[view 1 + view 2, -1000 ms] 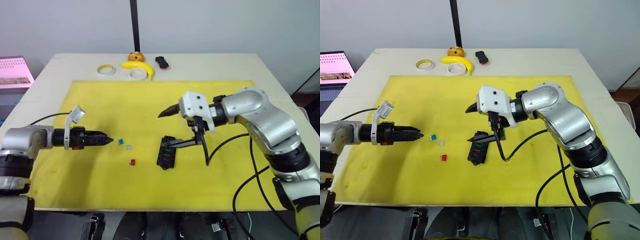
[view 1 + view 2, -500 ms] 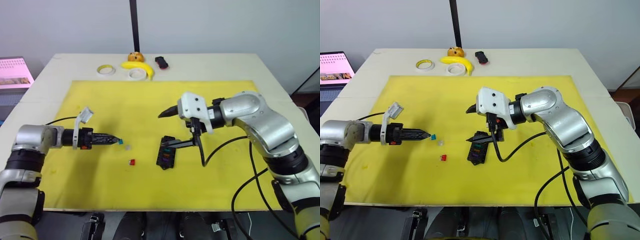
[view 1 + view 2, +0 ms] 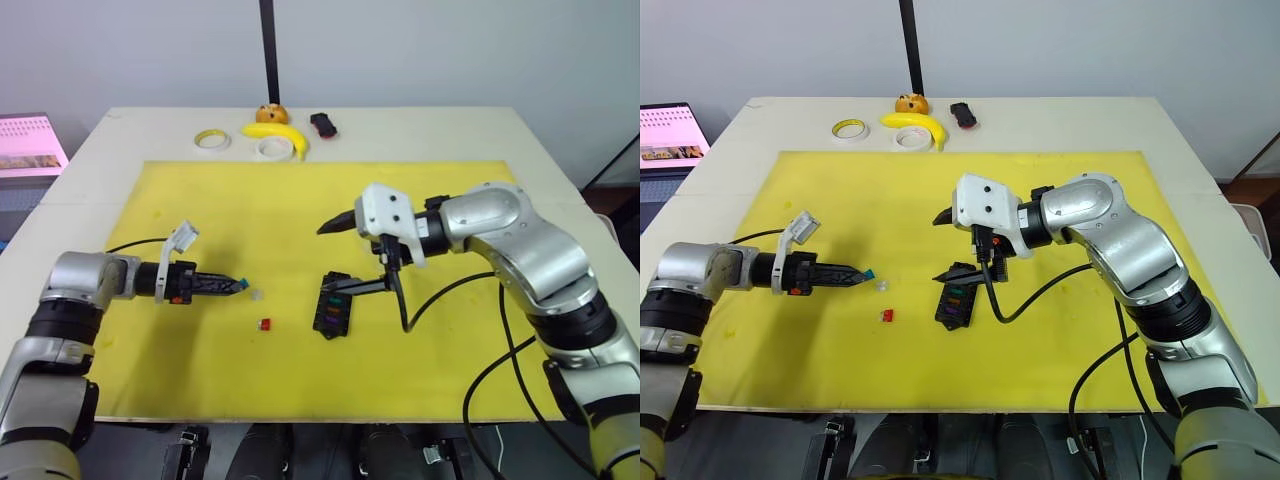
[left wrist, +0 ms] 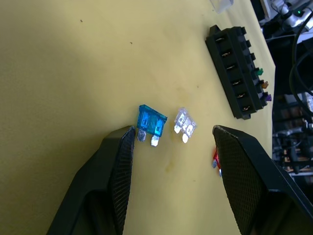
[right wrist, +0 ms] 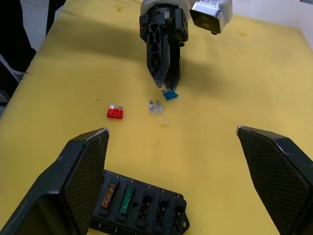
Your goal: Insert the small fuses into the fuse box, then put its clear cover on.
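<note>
My left gripper should grab the teal fuse by its metal prongs next, so its plastic body (image 3: 243, 284) stays free for my right gripper to take and put into the fuse box (image 3: 332, 303).
On the yellow mat (image 3: 300, 200), the black fuse box (image 3: 332, 303) lies near the middle. It holds a green fuse (image 5: 127, 201) and an amber one (image 5: 110, 195). A teal fuse (image 4: 150, 122), a clear fuse (image 4: 185, 125) and a red fuse (image 3: 265, 325) lie loose to its left. My left gripper (image 4: 173, 131) is open and low over the mat, with the teal fuse just off one fingertip (image 4: 128, 133). Wide open, my right gripper (image 3: 335, 255) hovers above the fuse box's far end. The clear cover is partly in view at the top edge of the left wrist view.
Along the table's far edge lie two tape rolls (image 3: 211, 139) (image 3: 272, 148), a banana (image 3: 280, 133), a small orange object (image 3: 270, 112) and a black-red object (image 3: 323, 124). A black pole (image 3: 268, 50) rises behind them. A pink screen (image 3: 30, 145) stands off the left edge.
My left gripper has slid to the right along the mat, bringing its tips up to the teal fuse. The right arm has hardly moved.
</note>
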Robot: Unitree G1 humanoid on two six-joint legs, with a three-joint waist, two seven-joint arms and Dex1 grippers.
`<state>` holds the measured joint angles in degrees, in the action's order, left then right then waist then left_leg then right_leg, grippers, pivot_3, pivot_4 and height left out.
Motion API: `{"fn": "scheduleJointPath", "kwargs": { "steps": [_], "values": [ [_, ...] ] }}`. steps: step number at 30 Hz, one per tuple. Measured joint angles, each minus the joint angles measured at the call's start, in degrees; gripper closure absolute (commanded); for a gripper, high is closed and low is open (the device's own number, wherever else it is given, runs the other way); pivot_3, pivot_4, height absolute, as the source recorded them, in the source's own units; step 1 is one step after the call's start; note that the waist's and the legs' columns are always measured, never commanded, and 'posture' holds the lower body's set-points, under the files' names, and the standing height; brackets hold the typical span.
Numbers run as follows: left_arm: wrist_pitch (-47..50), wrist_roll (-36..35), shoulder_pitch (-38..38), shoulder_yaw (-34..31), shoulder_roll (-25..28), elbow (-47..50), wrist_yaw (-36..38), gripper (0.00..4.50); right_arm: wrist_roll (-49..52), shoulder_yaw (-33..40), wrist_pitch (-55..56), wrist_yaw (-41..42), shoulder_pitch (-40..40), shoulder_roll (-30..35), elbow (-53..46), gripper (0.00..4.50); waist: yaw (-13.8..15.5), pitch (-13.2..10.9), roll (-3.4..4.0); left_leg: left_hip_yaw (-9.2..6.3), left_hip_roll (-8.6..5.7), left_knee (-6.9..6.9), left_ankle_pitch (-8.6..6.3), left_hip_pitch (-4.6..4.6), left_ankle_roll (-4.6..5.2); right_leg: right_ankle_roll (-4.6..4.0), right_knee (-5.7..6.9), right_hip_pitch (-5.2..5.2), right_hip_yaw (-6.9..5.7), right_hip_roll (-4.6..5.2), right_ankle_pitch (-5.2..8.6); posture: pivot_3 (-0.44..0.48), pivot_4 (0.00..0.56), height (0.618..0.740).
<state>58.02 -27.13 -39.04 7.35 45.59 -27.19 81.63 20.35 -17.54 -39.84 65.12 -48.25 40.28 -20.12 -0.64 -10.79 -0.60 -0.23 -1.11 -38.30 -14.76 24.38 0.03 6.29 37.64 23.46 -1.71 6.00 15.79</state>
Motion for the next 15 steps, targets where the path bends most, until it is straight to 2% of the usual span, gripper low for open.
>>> {"fn": "scheduleJointPath", "kwargs": {
  "steps": [3,6,9,10,15],
  "values": [
    [-0.81,0.41,-0.06,-0.12,-0.44,-1.29,0.21,1.79,-0.01,-0.12,-0.12,-0.02,0.0,0.02,-0.07,0.0,0.0,0.0,0.0,0.0,0.0,0.0,0.0,-0.01,0.0,0.0,0.0,0.0,0.0,0.0,0.0,0.0,0.15,0.74],
    [-1.38,0.74,-0.29,-0.2,-0.81,-2.62,-0.16,2.6,-0.02,-0.15,-0.44,-0.03,0.0,0.08,-0.16,0.0,0.03,0.0,0.0,0.0,0.0,-0.01,0.0,-0.01,0.0,0.0,0.0,-0.01,0.0,0.0,0.0,0.0,0.15,0.74],
    [-2.66,1.69,-0.55,-0.22,-0.95,-4.95,-0.68,4.17,-0.02,-0.17,-0.66,-0.03,0.02,0.14,-0.93,0.0,-0.08,0.0,0.0,0.0,0.0,0.0,0.0,-0.01,0.0,0.0,0.0,0.0,0.0,0.0,0.0,0.0,0.15,0.74],
    [-2.91,1.75,-0.56,-0.23,-0.95,-5.47,-0.59,4.43,-0.01,-0.17,-0.73,-0.03,0.05,0.15,-1.09,0.0,-0.1,0.0,0.0,0.0,0.0,0.0,0.0,-0.01,0.0,0.0,0.0,0.0,0.0,0.0,0.0,0.0,0.15,0.74],
    [-3.77,1.84,0.05,-0.27,-0.94,-5.59,-0.27,4.43,-0.02,-0.19,-0.84,-0.06,0.18,0.18,-1.12,0.0,-0.18,0.0,0.0,0.0,0.01,0.0,0.01,-0.03,-0.02,0.0,0.03,0.0,0.01,-0.01,0.0,0.0,0.15,0.74]
  ]
}}
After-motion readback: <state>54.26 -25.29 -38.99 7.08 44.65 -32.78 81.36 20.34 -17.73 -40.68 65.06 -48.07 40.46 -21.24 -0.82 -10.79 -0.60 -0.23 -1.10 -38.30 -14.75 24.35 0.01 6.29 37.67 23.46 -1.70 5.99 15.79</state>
